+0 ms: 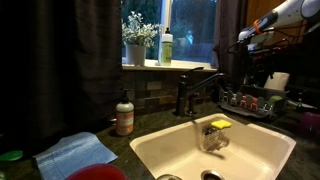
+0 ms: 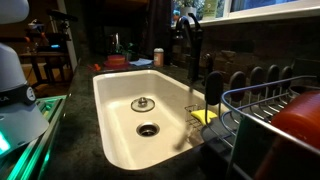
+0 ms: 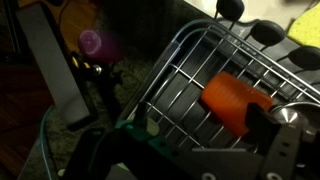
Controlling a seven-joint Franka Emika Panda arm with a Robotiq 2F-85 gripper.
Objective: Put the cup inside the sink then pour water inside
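My gripper lowers first and closes on the cup only then: in the wrist view the orange-red cup [image 3: 235, 100] lies deeper in the rack, below the fingers.
The orange-red cup [image 3: 235, 100] lies on its side in the wire dish rack [image 3: 180, 70] in the wrist view. It shows in an exterior view as a red shape [image 2: 300, 115] inside the rack [image 2: 255, 110]. My gripper [image 3: 200, 118] hangs open high above the rack, and in the wrist view the cup shows between its dark fingers, nearer the right fingertip [image 3: 262, 120]. From an exterior view the gripper [image 1: 263, 77] is high over the rack [image 1: 255, 100], right of the cream-white sink [image 1: 150, 145]. The sink [image 2: 105, 100] has a dark faucet [image 2: 190, 40].
A wire holder topped by a yellow sponge [image 1: 218, 125] sits in the sink's back corner. A soap bottle [image 1: 124, 115], a blue cloth [image 1: 75, 152] and a large red round thing [image 1: 95, 172] lie on the counter. A drain [image 2: 147, 129] and glass lid [image 2: 143, 103] mark the sink floor.
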